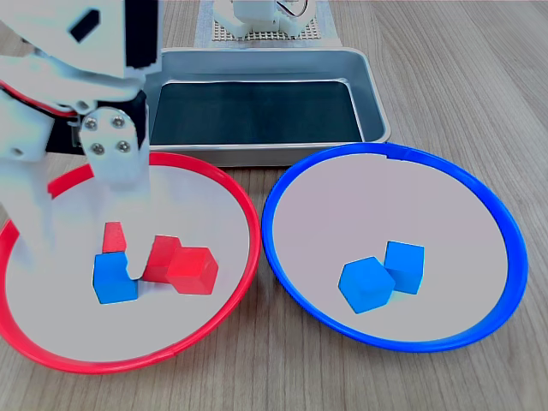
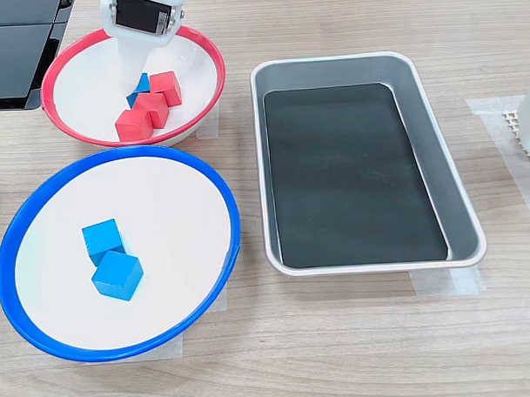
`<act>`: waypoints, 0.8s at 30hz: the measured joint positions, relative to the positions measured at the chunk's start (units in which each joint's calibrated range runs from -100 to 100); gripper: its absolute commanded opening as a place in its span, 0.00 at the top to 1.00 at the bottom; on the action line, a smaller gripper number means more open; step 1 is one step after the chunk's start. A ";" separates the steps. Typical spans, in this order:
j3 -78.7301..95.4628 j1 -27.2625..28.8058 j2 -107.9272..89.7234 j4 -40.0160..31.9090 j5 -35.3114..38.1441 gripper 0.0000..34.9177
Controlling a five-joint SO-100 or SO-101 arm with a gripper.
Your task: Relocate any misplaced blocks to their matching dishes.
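Note:
The gripper should next take hold of the blue cube by its opposite sides, to move the cube to the blue-rimmed dish.
The red-rimmed dish (image 1: 244, 218) (image 2: 209, 52) holds one blue cube (image 1: 112, 280) (image 2: 142, 82) and three red cubes (image 1: 193, 270) (image 2: 165, 87). My white gripper (image 1: 84, 264) (image 2: 130, 74) reaches down into this dish and stands open. One finger (image 1: 130, 224) comes down just right of the blue cube in the first exterior view, the other stands well to its left. It hides part of the blue cube in the second exterior view. The blue-rimmed dish (image 1: 282, 184) (image 2: 233, 219) holds two blue cubes (image 1: 366, 284) (image 2: 116, 275), touching each other.
A rectangular grey metal tray (image 1: 373, 103) (image 2: 438, 158) with a dark bottom lies behind the dishes in the first exterior view. The arm's white base (image 1: 257, 17) stands beyond it. A black object (image 2: 16, 50) sits at the second exterior view's upper left.

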 measured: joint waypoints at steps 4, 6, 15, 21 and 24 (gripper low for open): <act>0.00 0.00 0.60 0.00 0.05 0.53; 0.00 0.00 0.60 0.00 0.05 0.53; -0.45 0.00 1.71 -0.16 0.05 0.54; -0.91 -0.27 2.81 -0.49 0.05 0.56; -1.00 -0.27 3.67 -0.49 0.05 0.57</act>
